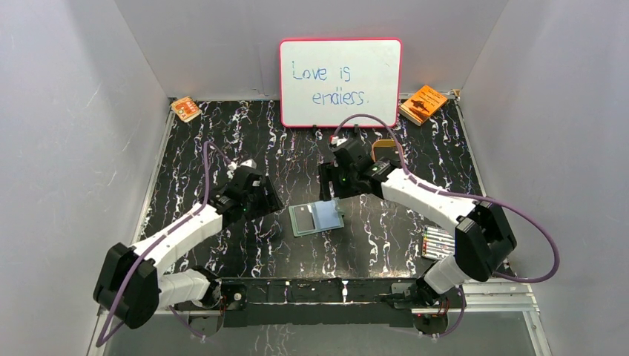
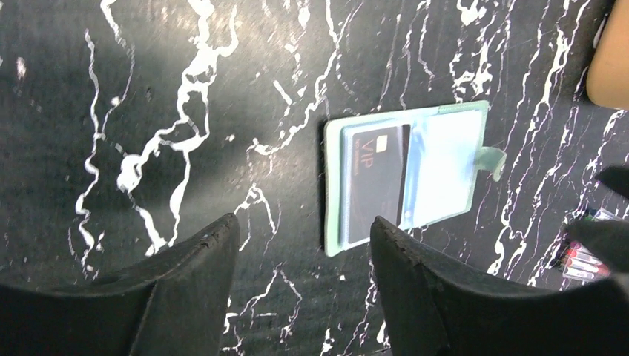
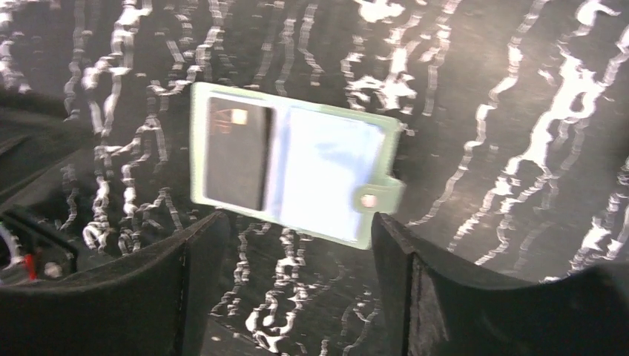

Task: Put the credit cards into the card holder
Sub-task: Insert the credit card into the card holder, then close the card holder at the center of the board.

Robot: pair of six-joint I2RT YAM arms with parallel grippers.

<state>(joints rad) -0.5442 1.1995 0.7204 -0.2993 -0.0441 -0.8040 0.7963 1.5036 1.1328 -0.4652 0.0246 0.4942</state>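
Note:
Next, the right gripper grabs the card holder by its green strap (image 1: 341,213) (image 3: 379,199), to fold the strap's half over the dark card.
The card holder (image 1: 317,217) lies open and flat on the black marbled table, mid-front. One dark credit card (image 2: 374,182) marked VIP sits in its left pocket; the right half (image 2: 445,159) shows pale blue-white. My left gripper (image 2: 304,222) hovers just left of the holder, open, with nothing between its fingers. In the right wrist view the holder (image 3: 326,174) and the card (image 3: 237,152) lie just beyond my right gripper (image 3: 297,219), which is also open and empty. From above, the left gripper (image 1: 273,202) and right gripper (image 1: 331,191) flank the holder.
A whiteboard (image 1: 340,81) leans on the back wall. Orange booklets lie at the back right (image 1: 423,104) and back left (image 1: 185,109). A tan tray (image 1: 383,150) sits behind the right arm. A pack of pens (image 1: 438,242) lies at the front right.

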